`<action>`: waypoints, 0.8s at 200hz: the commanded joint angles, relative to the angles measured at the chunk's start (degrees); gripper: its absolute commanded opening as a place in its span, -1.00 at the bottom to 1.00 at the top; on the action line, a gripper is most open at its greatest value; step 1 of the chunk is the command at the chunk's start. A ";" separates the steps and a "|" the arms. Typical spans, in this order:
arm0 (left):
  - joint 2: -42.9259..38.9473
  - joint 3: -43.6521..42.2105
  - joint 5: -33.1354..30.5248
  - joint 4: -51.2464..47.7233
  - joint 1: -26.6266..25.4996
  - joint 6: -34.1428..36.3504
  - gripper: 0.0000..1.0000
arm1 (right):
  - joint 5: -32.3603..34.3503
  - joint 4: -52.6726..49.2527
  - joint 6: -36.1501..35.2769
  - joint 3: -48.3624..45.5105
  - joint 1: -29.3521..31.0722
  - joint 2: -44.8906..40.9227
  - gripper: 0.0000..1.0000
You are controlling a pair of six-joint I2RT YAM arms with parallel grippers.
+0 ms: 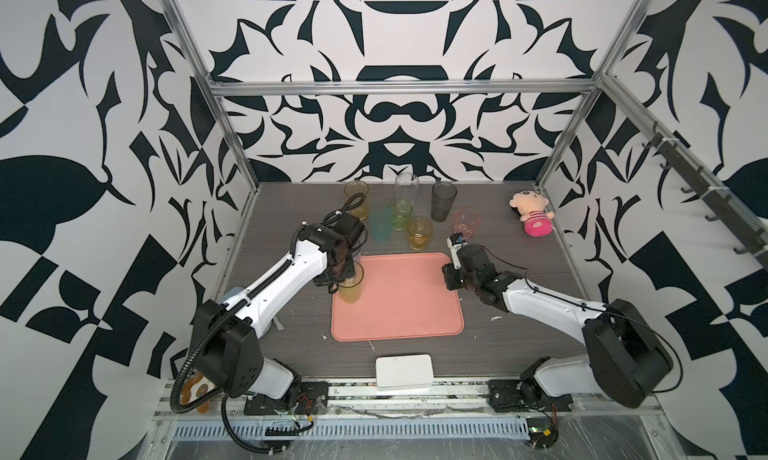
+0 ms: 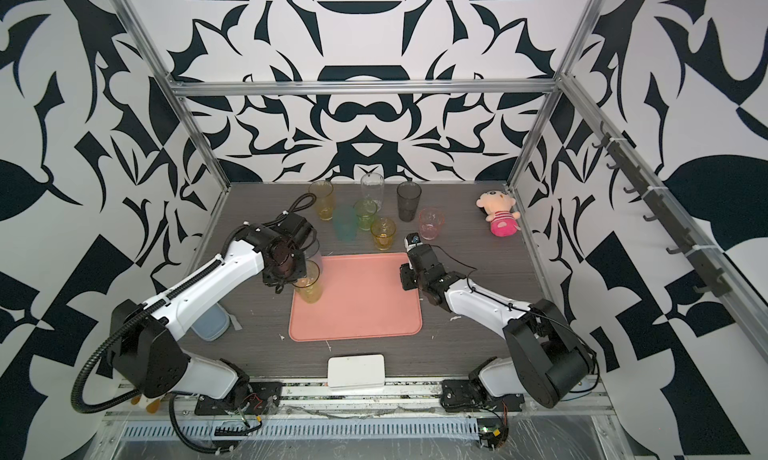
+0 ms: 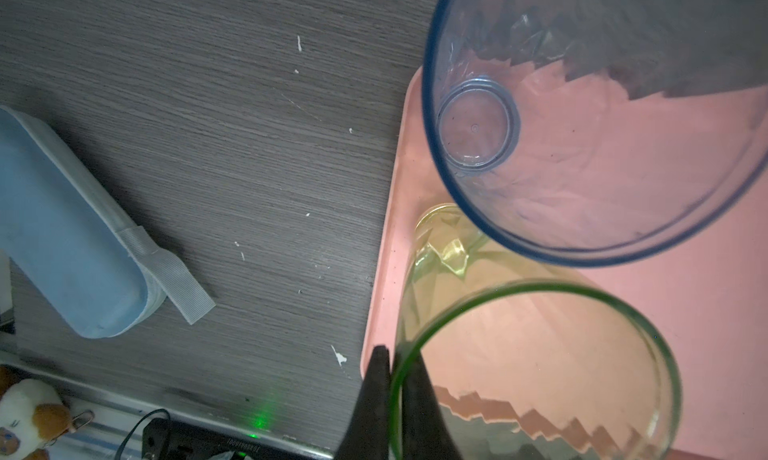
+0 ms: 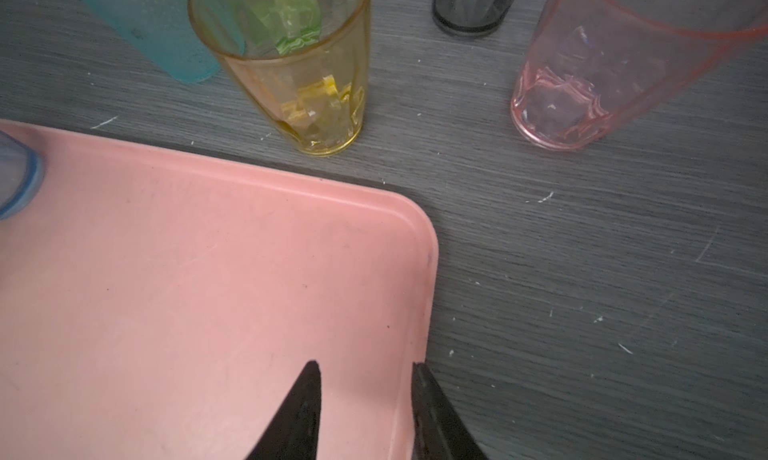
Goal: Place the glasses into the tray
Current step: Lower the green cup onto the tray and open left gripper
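Note:
The yellow-green glass's base is inside the tray's rim, beside the blue-grey glass (image 3: 478, 129). The yellow-green glass would stand in the tray, so I need to open my left gripper.
The salmon-pink tray (image 1: 399, 308) (image 2: 361, 312) lies mid-table. A tall yellow-green glass (image 1: 351, 290) (image 3: 419, 295) stands at its left edge, and my left gripper (image 1: 345, 280) (image 3: 395, 354) is shut on its rim, one finger inside and one outside. Right beside it in the tray stands a blue-grey glass (image 3: 478, 129) (image 4: 16, 175). My right gripper (image 1: 452, 279) (image 4: 365, 365) hangs open and empty over the tray's far right rim. Several glasses stand on the table behind the tray, among them a short amber one (image 1: 419, 233) (image 4: 307, 100), a pink one (image 1: 467, 223) (image 4: 582, 96) and a teal one (image 1: 380, 225).
A plush doll (image 1: 533, 214) lies at the back right. A small white box (image 1: 404, 371) sits at the front edge. A pale blue case (image 2: 210, 320) (image 3: 70, 237) lies on the table under the left arm. Metal frame posts stand at the table's corners.

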 commanded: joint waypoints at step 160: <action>2.41 18.46 -3.25 -2.00 6.92 6.52 -0.04 | 0.84 0.73 -0.01 1.71 0.35 -0.94 -0.21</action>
